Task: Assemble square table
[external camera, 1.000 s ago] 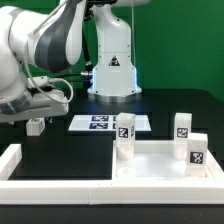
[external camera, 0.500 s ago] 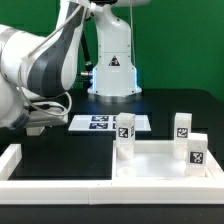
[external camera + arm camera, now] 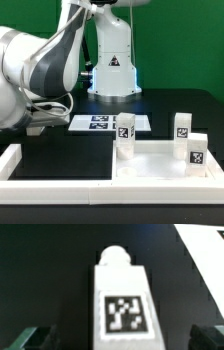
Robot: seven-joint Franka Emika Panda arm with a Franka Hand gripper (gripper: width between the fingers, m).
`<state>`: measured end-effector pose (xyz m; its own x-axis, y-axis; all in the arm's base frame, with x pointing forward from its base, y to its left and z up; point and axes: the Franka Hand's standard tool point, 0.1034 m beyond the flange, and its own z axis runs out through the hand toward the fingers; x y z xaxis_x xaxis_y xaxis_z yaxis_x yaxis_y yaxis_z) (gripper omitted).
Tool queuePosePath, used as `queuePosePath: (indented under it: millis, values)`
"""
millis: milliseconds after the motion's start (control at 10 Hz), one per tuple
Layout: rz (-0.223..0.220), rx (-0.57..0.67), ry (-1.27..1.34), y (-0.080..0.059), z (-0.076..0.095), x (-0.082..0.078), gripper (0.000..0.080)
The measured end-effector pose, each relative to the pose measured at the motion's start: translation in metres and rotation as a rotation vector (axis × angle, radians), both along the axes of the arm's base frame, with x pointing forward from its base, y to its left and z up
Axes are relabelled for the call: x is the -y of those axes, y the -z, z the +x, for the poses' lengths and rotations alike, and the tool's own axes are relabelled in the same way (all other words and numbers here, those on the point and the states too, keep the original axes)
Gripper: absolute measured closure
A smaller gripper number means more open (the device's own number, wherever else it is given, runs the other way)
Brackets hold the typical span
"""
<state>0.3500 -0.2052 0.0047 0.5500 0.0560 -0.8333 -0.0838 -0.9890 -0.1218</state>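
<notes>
The robot's gripper is ready to close on the white tagged leg: its open fingers are low on either side of the leg, so they would hold it if they closed now.
A white table leg (image 3: pixel 122 297) with a black-and-white tag lies on the black table. It sits between the fingers of my gripper (image 3: pixel 118 335), which is open with a gap on each side of the leg. In the exterior view the gripper is low at the left (image 3: pixel 36 126), mostly hidden behind my arm. The white square tabletop (image 3: pixel 158 162) lies at the exterior view's right. Three tagged legs stand on it: one at its back-left corner (image 3: pixel 124 131), one at the back right (image 3: pixel 183 125) and one at the right (image 3: pixel 197 150).
The marker board (image 3: pixel 100 122) lies flat behind the tabletop, and its edge shows in the wrist view (image 3: pixel 205 252). A long white border rail (image 3: pixel 60 186) runs along the front and up the left side. The robot base (image 3: pixel 112 65) stands at the back.
Between one second and half a second ago my arm swung down and nearer the camera over the leg at the left. Since then it has barely moved.
</notes>
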Motion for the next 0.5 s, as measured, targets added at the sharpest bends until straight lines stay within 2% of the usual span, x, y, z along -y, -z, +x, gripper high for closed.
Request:
queuePosePath:
  millis: [200, 400, 500]
  values:
    - [0.000, 0.003, -0.001, 0.0000, 0.0010, 0.0004, 0.0159]
    - [0.000, 0.003, -0.001, -0.0001, 0.0010, 0.0005, 0.0506]
    - [0.000, 0.003, -0.001, 0.0000, 0.0010, 0.0004, 0.0511]
